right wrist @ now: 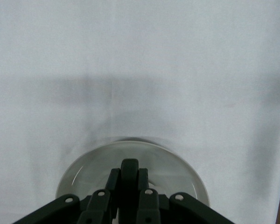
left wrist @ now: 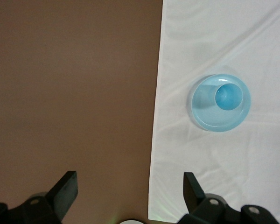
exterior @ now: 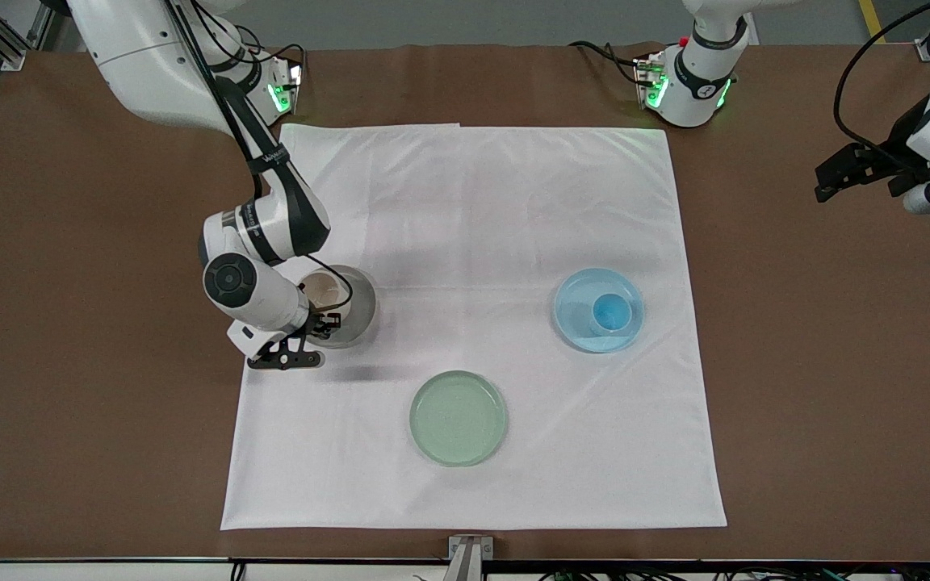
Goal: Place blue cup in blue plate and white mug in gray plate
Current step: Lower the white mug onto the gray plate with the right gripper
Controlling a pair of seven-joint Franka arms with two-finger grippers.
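The robot's right gripper needs to open now: the white mug is low inside the gray plate's rim in the front view, so the mug would stand there.
The white mug with its dark handle is over the inside of the gray plate; I cannot tell whether it rests on it. My right gripper is shut on the mug's handle, with the gray plate beneath it and the gripper low over the plate. The blue cup stands in the blue plate, toward the left arm's end of the cloth. My left gripper is open and empty over bare table, waiting. Its wrist view shows the gripper, the blue plate and the blue cup.
A pale green plate lies on the white cloth, nearer the front camera than both other plates. Brown table surface surrounds the cloth.
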